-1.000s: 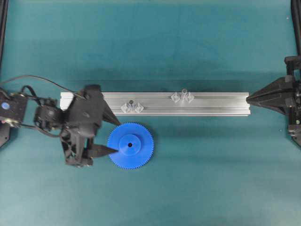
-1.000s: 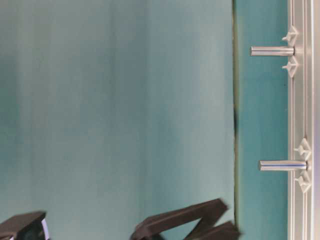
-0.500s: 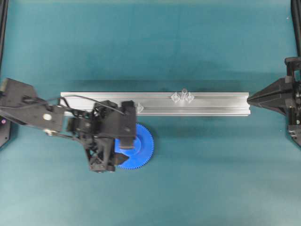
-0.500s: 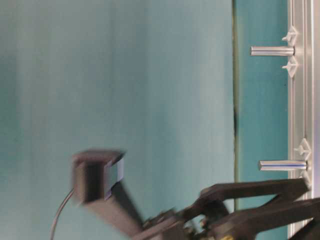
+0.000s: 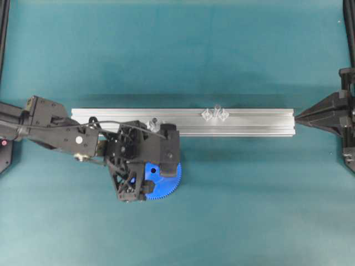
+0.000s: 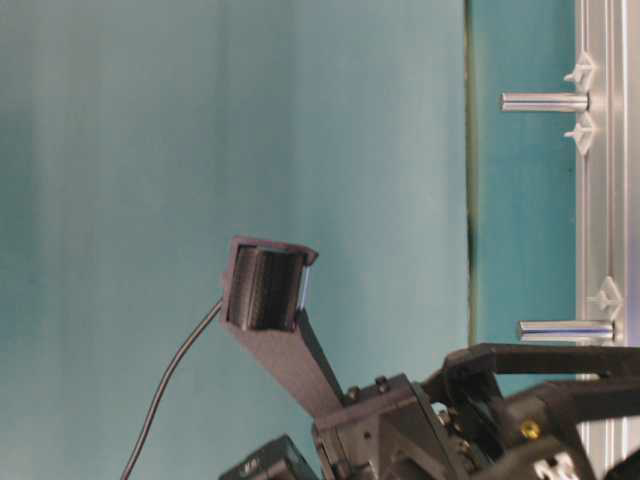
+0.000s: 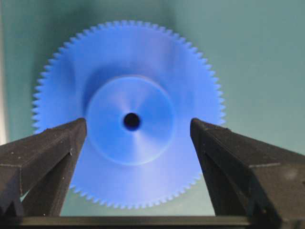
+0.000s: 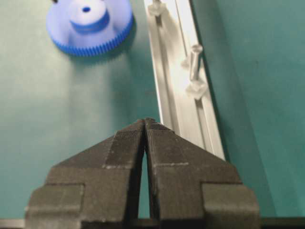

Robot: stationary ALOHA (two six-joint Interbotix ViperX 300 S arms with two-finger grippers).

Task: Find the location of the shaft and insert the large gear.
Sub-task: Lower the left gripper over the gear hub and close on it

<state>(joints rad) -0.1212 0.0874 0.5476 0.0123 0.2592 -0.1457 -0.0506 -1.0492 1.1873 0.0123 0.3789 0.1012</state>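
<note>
My left gripper moves down, before it closes on the large gear. In the left wrist view my fingers stop above the raised middle (image 7: 131, 120) of the large gear.
The large gear (image 7: 128, 114), a bright blue toothed disc with a raised hub, lies flat on the teal mat just in front of the aluminium rail (image 5: 249, 123). My left gripper (image 7: 138, 125) points down over it, open, its fingers (image 7: 47, 152) wide on either side of the hub and touching nothing. From overhead the left arm (image 5: 138, 158) hides most of the gear (image 5: 169, 183). Two alike grey pegs stand on clear mounts on the rail, one (image 5: 154, 122) near the gear and one (image 5: 216, 112) further right; which is the shaft I cannot tell. My right gripper (image 8: 145, 121) is shut and empty.
The right gripper (image 5: 299, 116) hovers just off the rail's right end, tips pointing at it. In the table-level view both pegs (image 6: 545, 101) (image 6: 565, 330) stick out from the rail (image 6: 600, 200), with the left arm (image 6: 450, 420) beside the nearer one. Black frame posts (image 5: 4, 33) flank the mat.
The left arm swung from the gear's left side to directly above it, now covering most of it, and its jaws widened a little. The gear, rail and right gripper stayed put.
</note>
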